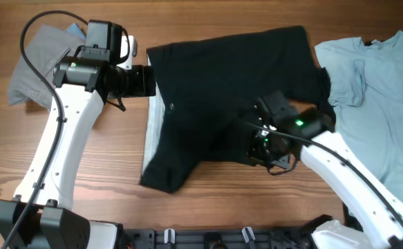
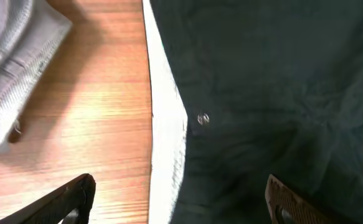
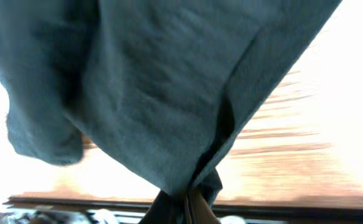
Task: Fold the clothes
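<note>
The black garment's lower edge bunches toward the gripper's fingers above the wood, so spreading the garment flat comes next: I should move my right gripper about 11 cm to the right before it opens.
A black garment (image 1: 222, 90) lies spread over the middle of the table, with a white layer (image 1: 153, 131) showing along its left edge. My right gripper (image 1: 267, 142) is shut on a pinched fold of the black garment (image 3: 169, 112) and holds it lifted off the wood. My left gripper (image 2: 178, 202) is open and empty, its fingers either side of the white edge (image 2: 165, 143) and the black cloth (image 2: 274, 93). A small button (image 2: 202, 118) shows on the black cloth.
A light blue T-shirt (image 1: 377, 90) lies at the right side of the table. A grey fabric bin stands at the back left, also in the left wrist view (image 2: 13, 56). Bare wood (image 1: 111, 166) lies left of the black garment.
</note>
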You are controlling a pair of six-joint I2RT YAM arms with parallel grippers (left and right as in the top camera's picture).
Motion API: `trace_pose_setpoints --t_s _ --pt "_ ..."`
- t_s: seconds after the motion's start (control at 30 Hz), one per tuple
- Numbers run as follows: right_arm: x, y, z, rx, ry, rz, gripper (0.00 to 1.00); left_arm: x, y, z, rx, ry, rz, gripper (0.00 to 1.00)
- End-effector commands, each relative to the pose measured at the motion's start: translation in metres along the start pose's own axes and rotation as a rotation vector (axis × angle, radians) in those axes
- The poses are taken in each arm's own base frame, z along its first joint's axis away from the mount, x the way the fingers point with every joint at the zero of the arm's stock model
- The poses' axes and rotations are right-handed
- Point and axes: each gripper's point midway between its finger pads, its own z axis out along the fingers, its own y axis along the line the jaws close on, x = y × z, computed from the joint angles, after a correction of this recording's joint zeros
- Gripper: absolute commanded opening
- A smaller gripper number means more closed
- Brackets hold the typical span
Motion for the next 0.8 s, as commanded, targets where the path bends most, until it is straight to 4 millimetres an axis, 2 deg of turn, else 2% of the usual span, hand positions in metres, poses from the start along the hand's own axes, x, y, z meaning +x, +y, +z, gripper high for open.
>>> trace_pose_setpoints --t_s 0.0,0.07,0.17,0.23,0.27,0.57,0.67,0.77 --pt "-0.012 -0.016 -0.009 0.083 -0.093 -0.055 0.04 0.006 -0.009 0.001 0.059 0.047 -0.010 0.76" --pt "-0.012 -0.017 -0.008 0.086 -0.088 -0.054 0.04 0.020 -0.015 0.013 0.100 0.130 -0.013 0.60" --pt "-0.014 -0.019 -0.007 0.104 -0.098 -0.052 0.04 0.042 -0.025 0.040 0.158 0.246 -0.027 0.30" --pt "-0.014 -0.020 -0.007 0.109 -0.101 -0.053 0.04 0.052 -0.032 0.060 0.195 0.289 -0.026 0.13" --pt "-0.015 -0.020 -0.007 0.109 -0.102 -0.053 0.04 0.058 -0.040 0.077 0.227 0.310 -0.021 0.04" --pt "-0.009 -0.025 -0.007 0.129 -0.078 -0.047 0.04 0.090 -0.050 0.166 0.209 0.422 0.028 0.04" --pt "-0.002 -0.034 -0.006 0.163 -0.050 -0.038 0.04 0.097 -0.040 0.189 0.164 0.441 0.028 0.04" --pt "0.004 -0.062 -0.008 0.295 -0.052 0.021 0.04 0.102 -0.008 0.206 0.003 0.449 0.005 0.04"
